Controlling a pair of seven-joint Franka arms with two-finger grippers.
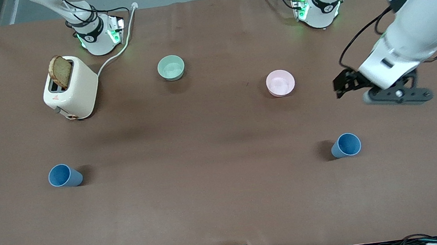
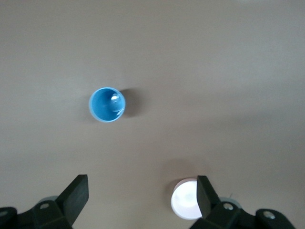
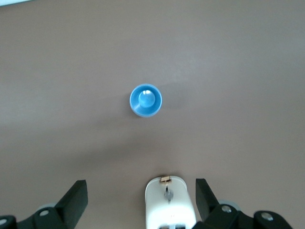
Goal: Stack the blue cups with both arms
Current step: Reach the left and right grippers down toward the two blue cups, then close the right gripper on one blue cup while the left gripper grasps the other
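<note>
My right gripper should next take the blue cup beside the toaster by its rim (image 1: 61, 165), so it can stack that cup into the other blue cup (image 1: 347, 144).
Two blue cups stand upright on the brown table. One blue cup (image 1: 346, 145) is toward the left arm's end and also shows in the left wrist view (image 2: 107, 105). The other blue cup (image 1: 65, 175) is toward the right arm's end and also shows in the right wrist view (image 3: 146, 100). My left gripper (image 1: 341, 84) (image 2: 143, 187) is open and empty, up in the air over bare table beside the pink bowl. My right gripper (image 3: 141, 191) is open and empty, high over bare table between the toaster and a blue cup. In the front view it is mostly out of view.
A pink bowl (image 1: 280, 83) (image 2: 185, 200) and a pale green bowl (image 1: 171, 68) stand farther from the front camera than the cups. A cream toaster (image 1: 71, 90) (image 3: 169, 205) with a bread slice (image 1: 60, 71) stands near the right arm's base, its cord running to that base.
</note>
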